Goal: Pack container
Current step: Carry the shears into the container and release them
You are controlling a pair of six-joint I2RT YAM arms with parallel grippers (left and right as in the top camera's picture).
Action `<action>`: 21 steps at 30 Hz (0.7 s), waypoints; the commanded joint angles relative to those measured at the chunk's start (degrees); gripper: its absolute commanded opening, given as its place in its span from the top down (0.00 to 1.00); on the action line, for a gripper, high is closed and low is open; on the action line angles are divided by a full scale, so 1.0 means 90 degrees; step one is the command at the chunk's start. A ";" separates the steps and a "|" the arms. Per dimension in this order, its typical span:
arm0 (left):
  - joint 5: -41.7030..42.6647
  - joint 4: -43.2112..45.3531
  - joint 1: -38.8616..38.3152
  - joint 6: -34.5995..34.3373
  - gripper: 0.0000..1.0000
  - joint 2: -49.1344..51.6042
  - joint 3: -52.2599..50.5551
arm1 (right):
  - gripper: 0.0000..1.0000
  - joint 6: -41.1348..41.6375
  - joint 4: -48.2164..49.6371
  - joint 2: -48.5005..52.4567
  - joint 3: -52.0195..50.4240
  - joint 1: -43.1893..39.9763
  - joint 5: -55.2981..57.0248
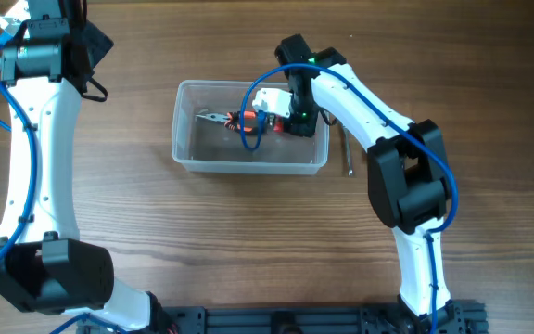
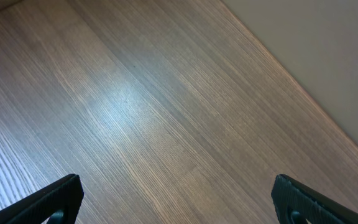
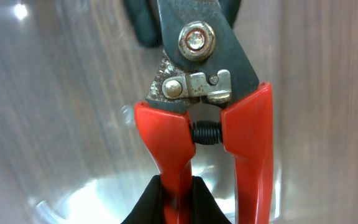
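Note:
The red-handled snips are over the container's bottom, inside its sides, and would settle there if released, so the robot's right gripper needs to open.
The clear plastic container (image 1: 248, 168) sits at the table's middle. Inside it lies a small pair of pliers with orange-black handles (image 1: 219, 118). My right gripper (image 1: 301, 119) reaches into the container's right end. In the right wrist view it (image 3: 178, 199) is shut on the left handle of red-handled snips (image 3: 201, 74), whose dark jaws point away; the container's clear floor and wall (image 3: 73, 199) show beneath. My left gripper (image 1: 91, 90) is at the far left of the table, open and empty, with only bare wood between its fingers (image 2: 179, 202).
A thin metal tool (image 1: 348, 148) lies on the table just right of the container. The table's far edge and a pale wall (image 2: 328, 56) show in the left wrist view.

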 commanded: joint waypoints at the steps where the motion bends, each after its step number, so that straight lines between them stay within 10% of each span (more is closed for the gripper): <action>1: -0.0080 -0.0007 0.0010 0.0100 0.00 -0.0148 0.0032 | 0.95 -0.0015 0.0070 -0.0010 0.0036 0.0017 -0.0010; 6: -0.0080 -0.0007 0.0010 0.0100 0.00 -0.0148 0.0032 | 0.70 0.0498 0.0053 -0.0068 0.0039 0.0029 -0.0012; 10: -0.0078 -0.0005 0.0010 0.0100 0.00 -0.0148 0.0032 | 0.27 0.1054 0.0017 -0.0345 0.0041 0.0027 -0.0010; 21: -0.0080 -0.0007 0.0010 0.0100 0.00 -0.0148 0.0032 | 0.39 0.3189 -0.0629 -0.2691 0.0517 -0.0080 0.0323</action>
